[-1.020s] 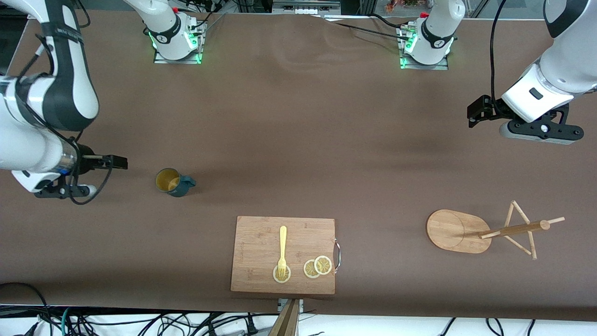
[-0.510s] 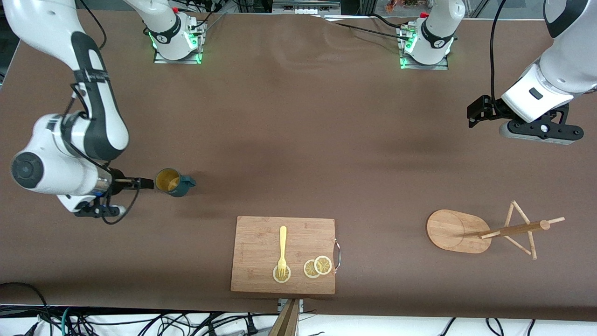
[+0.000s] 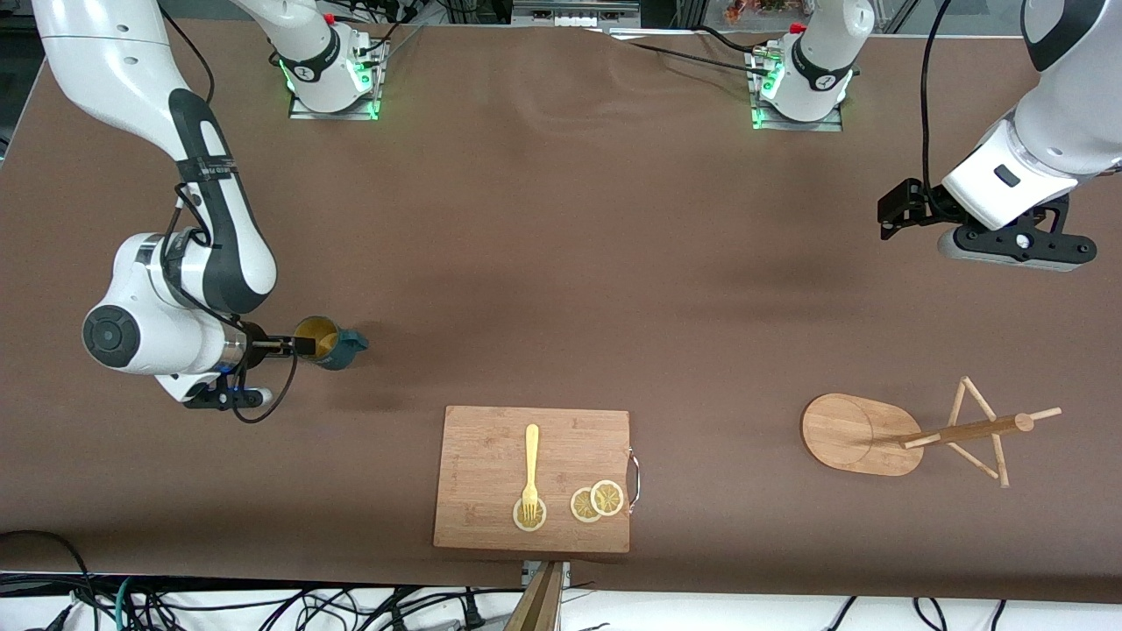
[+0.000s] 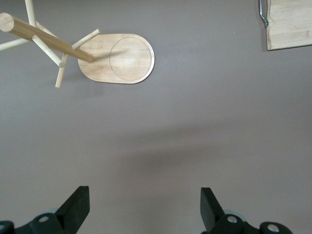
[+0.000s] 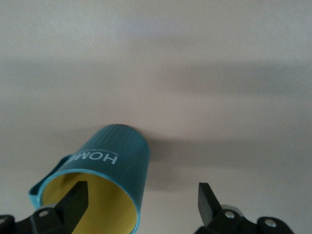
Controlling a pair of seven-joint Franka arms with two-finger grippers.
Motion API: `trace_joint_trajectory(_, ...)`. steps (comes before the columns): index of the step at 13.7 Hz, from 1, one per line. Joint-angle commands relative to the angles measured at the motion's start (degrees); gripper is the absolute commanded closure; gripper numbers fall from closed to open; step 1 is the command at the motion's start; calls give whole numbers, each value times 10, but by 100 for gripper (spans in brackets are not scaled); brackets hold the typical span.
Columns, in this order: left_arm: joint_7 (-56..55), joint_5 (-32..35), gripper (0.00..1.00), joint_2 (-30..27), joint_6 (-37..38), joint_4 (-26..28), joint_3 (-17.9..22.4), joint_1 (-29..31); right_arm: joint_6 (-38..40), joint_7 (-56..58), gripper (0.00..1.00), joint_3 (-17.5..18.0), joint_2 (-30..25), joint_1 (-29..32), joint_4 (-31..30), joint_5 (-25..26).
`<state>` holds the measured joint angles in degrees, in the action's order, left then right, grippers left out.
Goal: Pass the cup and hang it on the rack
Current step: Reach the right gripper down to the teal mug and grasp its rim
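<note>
I need to pick up the cup by its rim [image 3: 301, 328] with my right gripper next, so the dark teal cup's handle [image 3: 358, 342] stays free for the pass to the other arm.
The dark teal cup [image 3: 331, 343] stands upright on the table toward the right arm's end, handle pointing toward the left arm's end. My right gripper [image 3: 302, 347] is open at its rim. In the right wrist view the cup [image 5: 107, 163] fills the lower part. One fingertip [image 5: 75, 201] shows against the yellow interior, the other [image 5: 207, 197] is outside the wall, with the gripper [image 5: 141, 201] straddling it. The wooden rack [image 3: 855, 434] stands toward the left arm's end. My left gripper [image 3: 896, 210] waits open and empty over bare table. The left wrist view shows the rack [image 4: 117, 58] and the gripper [image 4: 145, 207].
A bamboo cutting board [image 3: 491, 447] lies near the front edge at the middle, with a yellow fork [image 3: 531, 460] and lemon slices [image 3: 596, 501] on it. Its corner shows in the left wrist view [image 4: 292, 24].
My right arm has swung in toward the cup, and its gripper has gone from well short of the cup to its rim. The cup, the rack and the left arm have not moved.
</note>
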<state>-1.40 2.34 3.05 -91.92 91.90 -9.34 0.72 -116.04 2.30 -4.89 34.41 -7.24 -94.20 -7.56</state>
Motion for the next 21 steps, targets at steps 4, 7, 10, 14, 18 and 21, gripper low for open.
trace_joint_trajectory(4, 6, 14, 0, -2, 2, -1, -2, -3, -12, 7, 13, 0, -20, -1, -44, -9)
trace_joint_trajectory(7, 6, 14, 0, -2, 2, 0, -5, -3, -13, 7, 60, 0, -20, -1, -47, -9)
trace_joint_trajectory(10, 6, 14, 0, -2, 2, -1, -6, -3, -10, 5, 92, 0, -18, -1, -48, -9)
trace_joint_trajectory(14, 6, 14, 0, -2, 2, -1, -6, -3, -8, -4, 100, 1, -22, -17, -41, -10)
trace_joint_trajectory(18, 8, 14, 0, -2, 2, -4, -6, -2, -1, -58, 100, 1, -22, -87, 13, -10)
trace_joint_trajectory(21, 8, 14, 0, -2, 3, -4, -6, -2, 0, -176, 100, 8, -8, -148, 43, -11)
